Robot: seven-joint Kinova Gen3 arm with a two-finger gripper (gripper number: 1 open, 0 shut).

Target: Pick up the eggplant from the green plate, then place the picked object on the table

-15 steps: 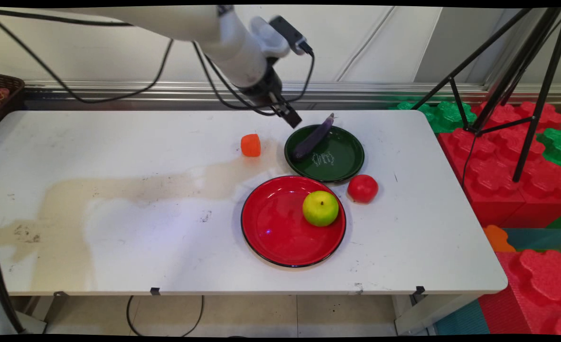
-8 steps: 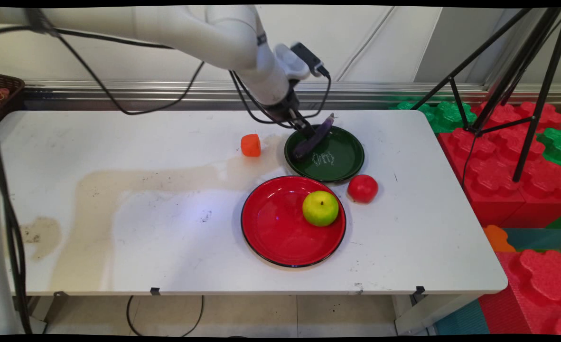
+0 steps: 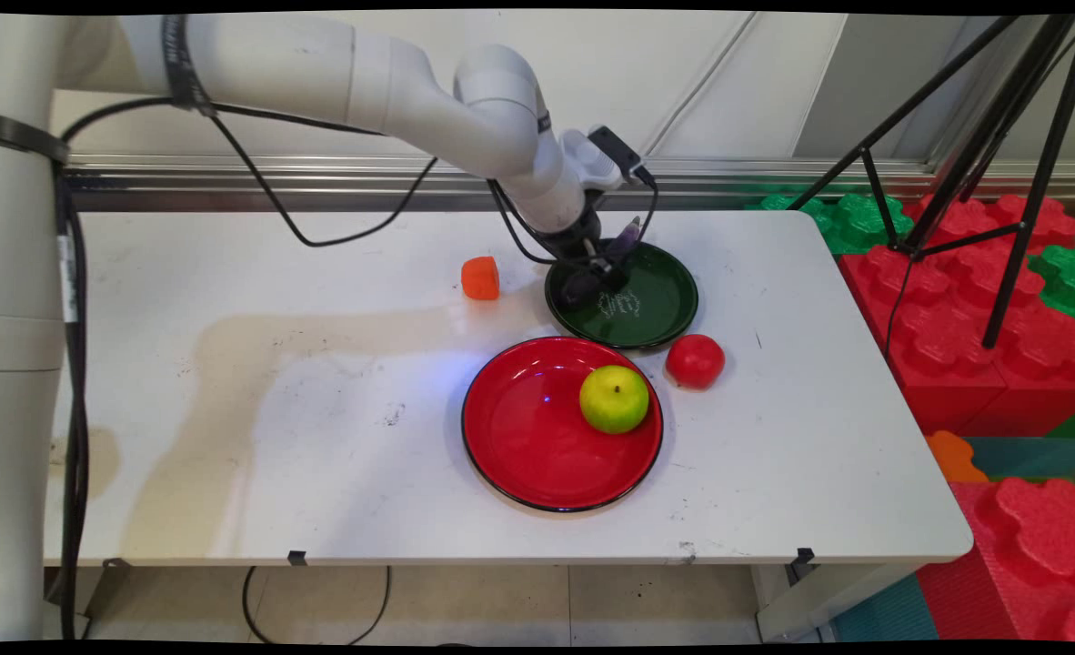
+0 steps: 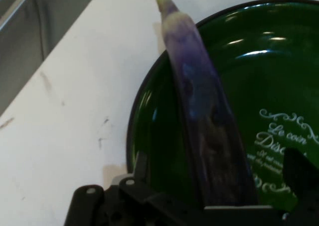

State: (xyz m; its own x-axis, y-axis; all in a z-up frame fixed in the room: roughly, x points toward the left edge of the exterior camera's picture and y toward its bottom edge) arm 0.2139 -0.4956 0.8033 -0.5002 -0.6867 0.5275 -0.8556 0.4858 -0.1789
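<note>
I will next use my gripper to grab the purple eggplant by its thick dark body (image 4: 222, 173), so that I can move the eggplant off the dark green plate.
A purple eggplant (image 3: 629, 237) lies tilted across the back rim of the dark green plate (image 3: 674, 309) at the back of the table. My gripper (image 3: 603, 273) is low over the plate's left side and hides the eggplant's middle. In the hand view the eggplant (image 4: 199, 96) runs straight up between the two fingers, its greenish tip past the plate (image 4: 279, 66) rim over the white table. The gripper (image 4: 219, 166) is open: the left finger (image 4: 141, 163) and the right finger (image 4: 298, 168) straddle the eggplant, each with a gap to it.
An orange chunk (image 3: 480, 277) sits left of the green plate. A red tomato (image 3: 695, 361) lies in front of it. A red plate (image 3: 519, 437) holds a green apple (image 3: 614, 398). A black tripod (image 3: 983, 164) and foam blocks (image 3: 974, 309) stand beyond the table's right edge.
The arm has swung down and to the right. The gripper went from above and left of the plate to low over the eggplant. The eggplant and the other things have not moved.
</note>
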